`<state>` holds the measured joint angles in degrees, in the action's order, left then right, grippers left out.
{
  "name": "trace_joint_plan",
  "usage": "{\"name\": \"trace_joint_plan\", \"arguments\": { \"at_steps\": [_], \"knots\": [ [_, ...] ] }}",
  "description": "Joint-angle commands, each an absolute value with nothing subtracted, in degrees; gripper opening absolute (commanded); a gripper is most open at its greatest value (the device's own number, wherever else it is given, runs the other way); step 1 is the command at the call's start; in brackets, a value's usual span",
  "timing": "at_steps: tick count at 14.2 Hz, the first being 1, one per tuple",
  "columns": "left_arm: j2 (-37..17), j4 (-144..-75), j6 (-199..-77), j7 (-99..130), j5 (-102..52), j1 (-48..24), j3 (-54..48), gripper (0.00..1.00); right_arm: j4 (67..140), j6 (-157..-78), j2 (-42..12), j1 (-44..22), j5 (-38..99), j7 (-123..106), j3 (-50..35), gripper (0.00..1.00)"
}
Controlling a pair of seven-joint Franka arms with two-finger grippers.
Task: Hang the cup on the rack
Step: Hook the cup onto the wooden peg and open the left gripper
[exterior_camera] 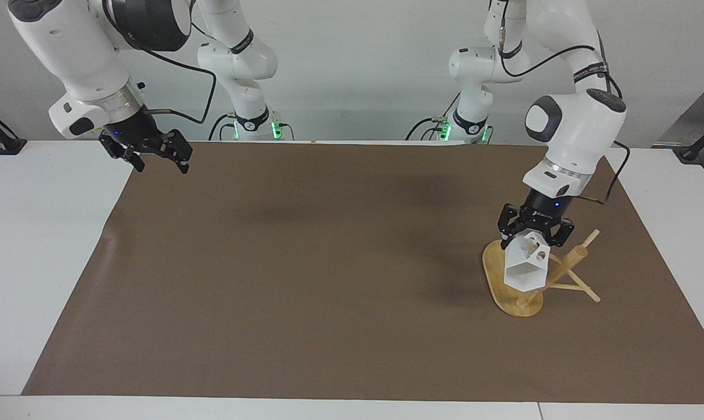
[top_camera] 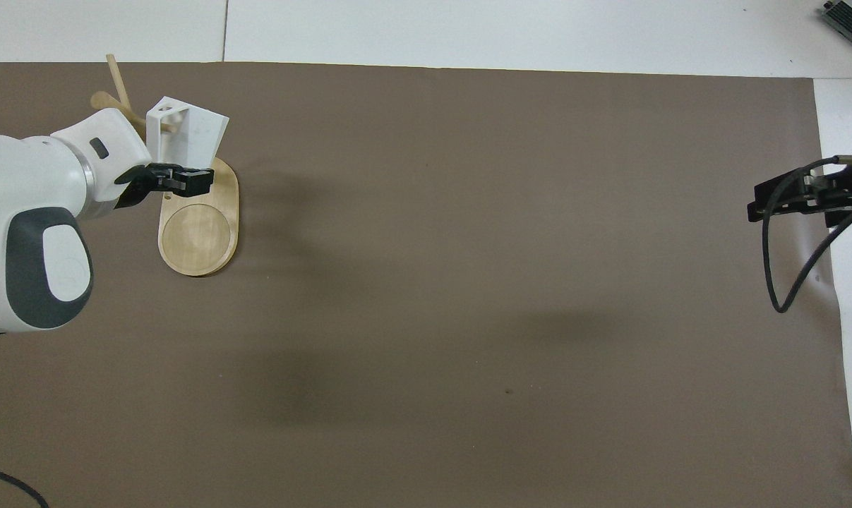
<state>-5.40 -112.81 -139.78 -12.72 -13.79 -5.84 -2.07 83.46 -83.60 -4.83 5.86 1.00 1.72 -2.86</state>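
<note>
The cup's handle sits around the upper peg and the cup would hang if my left gripper opened, so it is now time for my left gripper to release the cup.
The white faceted cup (exterior_camera: 524,267) hangs tilted in my left gripper (exterior_camera: 536,234), which is shut on its base end. The cup is over the bamboo rack's oval base (exterior_camera: 494,269), close against the central post (exterior_camera: 563,270) and its thin pegs. In the overhead view the cup (top_camera: 188,131) covers the foot of the post, with the left gripper (top_camera: 176,181) over the rack base (top_camera: 198,233). I cannot tell whether a peg passes through the handle hole. My right gripper (exterior_camera: 155,155) is open and empty, raised over the mat's edge at the right arm's end; it also shows in the overhead view (top_camera: 786,198).
A brown mat (exterior_camera: 328,262) covers most of the white table (exterior_camera: 37,245). The rack stands on the mat at the left arm's end. A loose black cable hangs from the right arm (top_camera: 778,282).
</note>
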Motion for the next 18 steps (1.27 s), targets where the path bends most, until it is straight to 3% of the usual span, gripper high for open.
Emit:
{"name": "trace_joint_plan", "arguments": {
  "at_steps": [1,7,9,11,14,18],
  "knots": [
    [-5.5,-112.6,-140.4,-6.5,-12.4,-5.2,-2.5,0.0,85.3,-82.4,-3.3,4.0,1.1,1.8,-1.2,1.0],
    [-5.3,-113.0,-139.8,-1.5,-12.5,-5.1,-2.5,0.0,86.3,-84.1,-3.3,3.4,1.1,1.1,0.2,1.0],
    [-5.3,-113.2,-139.8,-1.4,-12.4,-5.2,-2.6,0.25,86.6,-84.8,-3.3,3.4,1.1,1.1,0.2,1.0],
    [-5.3,-112.9,-139.6,-1.8,-12.4,-5.1,-2.5,1.0,86.6,-85.4,-3.3,3.4,1.1,1.0,0.2,1.0],
    [-5.1,-111.9,-139.0,-1.8,-12.4,-5.1,-2.5,1.0,86.6,-86.2,-3.3,3.4,1.1,-1.4,0.2,1.0],
    [-2.7,-105.7,-123.6,-1.9,-11.8,-3.8,-1.3,1.0,86.6,-86.5,-3.4,3.4,1.1,-1.4,0.3,1.0]
  ]
}}
